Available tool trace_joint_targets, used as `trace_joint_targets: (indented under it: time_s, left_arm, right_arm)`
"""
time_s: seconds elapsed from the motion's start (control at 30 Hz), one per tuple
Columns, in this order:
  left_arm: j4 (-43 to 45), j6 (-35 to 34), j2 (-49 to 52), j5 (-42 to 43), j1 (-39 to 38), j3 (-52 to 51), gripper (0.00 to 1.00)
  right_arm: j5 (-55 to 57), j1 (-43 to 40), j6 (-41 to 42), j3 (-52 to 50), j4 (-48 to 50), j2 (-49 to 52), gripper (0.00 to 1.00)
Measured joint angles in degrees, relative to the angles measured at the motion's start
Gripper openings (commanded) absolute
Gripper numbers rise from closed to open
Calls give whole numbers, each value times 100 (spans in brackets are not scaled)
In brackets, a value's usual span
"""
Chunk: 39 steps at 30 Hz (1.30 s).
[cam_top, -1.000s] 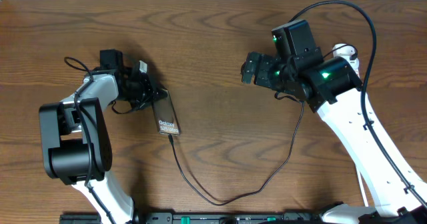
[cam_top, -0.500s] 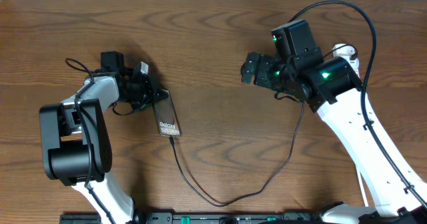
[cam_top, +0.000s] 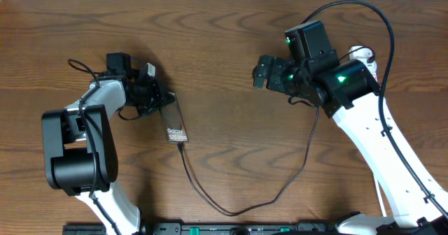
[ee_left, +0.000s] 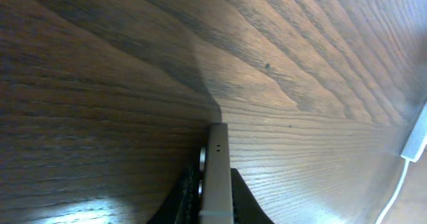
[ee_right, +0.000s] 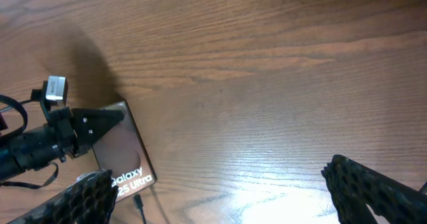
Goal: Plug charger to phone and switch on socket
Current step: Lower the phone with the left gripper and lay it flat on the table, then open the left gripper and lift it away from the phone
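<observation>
My left gripper opens next, since the phone leans between my fingers with its lower edge at the tabletop and would settle flat if I opened now.
The phone [cam_top: 175,123] is held tilted, with "Galaxy S25 Ultra" lettering showing in the right wrist view [ee_right: 123,154]. My left gripper [cam_top: 155,96] is shut on the phone's far end; its thin pale edge stands between the jaws [ee_left: 215,204]. The charger [cam_top: 231,208] loops across the table, and its plug tip [ee_right: 138,203] lies at the phone's near short edge; I cannot tell whether it is seated. My right gripper [cam_top: 260,73] hangs open and empty [ee_right: 230,197] above the table, right of the phone. Only a white piece of the socket [cam_top: 360,53] shows behind the right arm.
A white block with a white cord [ee_left: 415,144] shows at the right edge of the left wrist view. A black robot cable arches over the right arm. A dark rail [cam_top: 231,229] runs along the table's front edge.
</observation>
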Motion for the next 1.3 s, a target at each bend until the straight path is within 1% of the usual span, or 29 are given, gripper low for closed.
trace_joint_targets:
  time_s: [0.03, 0.07, 0.23, 0.6, 0.83, 1.3]
  left_arm:
    - [2, 2, 0, -31, 0, 0, 17]
    - [-2, -9, 0, -92, 0, -4, 22]
    - [-2, -39, -26, -142, -4, -11, 23]
    - [-35, -39, -50, -142, -4, -11, 30]
    - [-109, -33, -87, -140, -4, -7, 41]
    - [-243, -37, -114, -153, -4, 17, 44]
  right_arm:
    - [0, 0, -7, 0, 2, 0, 99]
    - [0, 0, -17, 0, 2, 0, 99]
    - [2, 0, -22, 0, 4, 0, 99]
    - [2, 0, -22, 0, 4, 0, 99]
    - [0, 0, -22, 0, 2, 0, 99]
    - [0, 0, -24, 0, 4, 0, 99]
